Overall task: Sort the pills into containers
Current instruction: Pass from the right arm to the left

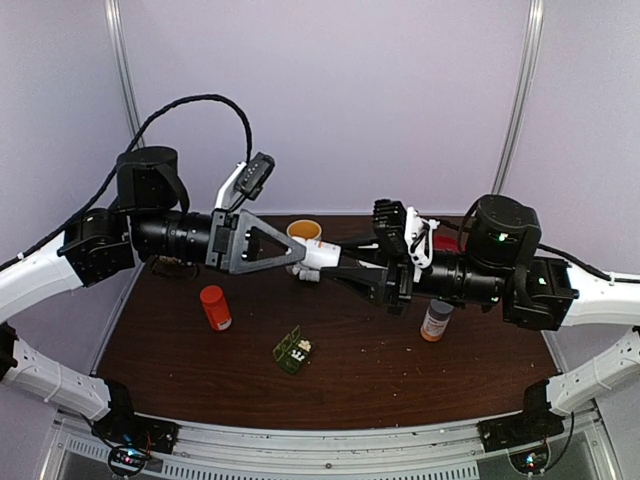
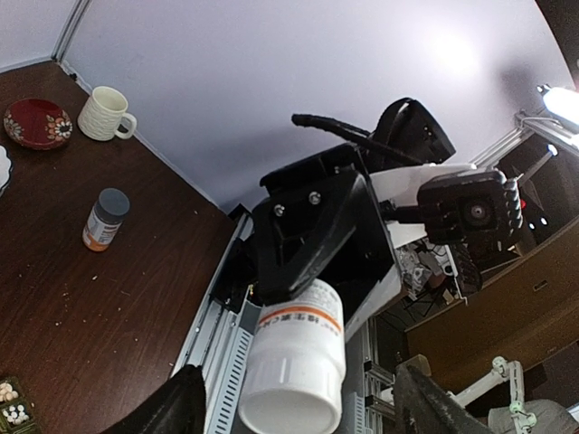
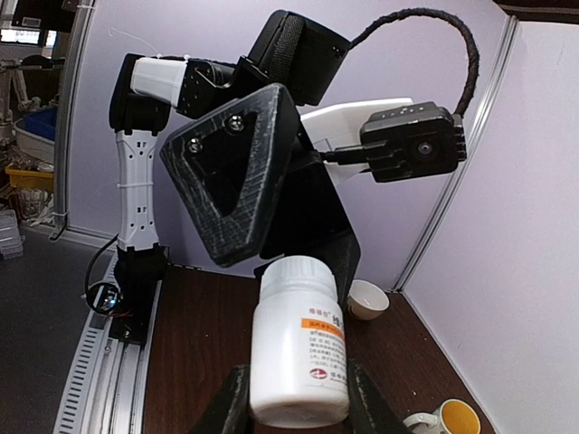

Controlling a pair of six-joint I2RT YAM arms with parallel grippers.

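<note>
My left fingers, level with the white cap's sides, should close.
My right gripper (image 3: 298, 409) is shut on the base of a white pill bottle (image 3: 298, 344) with an orange label band, held level above the table's middle (image 1: 318, 256). The bottle's white cap (image 2: 291, 391) points into my left gripper (image 2: 298, 414), which stands open with its black fingers (image 2: 176, 407) apart on either side of the cap. The dark green containers box (image 1: 293, 350) lies open near the table's front, with white pills (image 1: 301, 347) in its compartments. It also shows at the bottom left corner of the left wrist view (image 2: 11, 407).
An orange-capped bottle (image 1: 215, 307) stands left of the box. A brown bottle with a grey cap (image 1: 436, 320) stands at the right. At the back sit a yellow-lined cup (image 1: 304, 232), a white mug (image 2: 106, 113), a red plate (image 2: 36, 123) and a small bowl (image 3: 366, 298).
</note>
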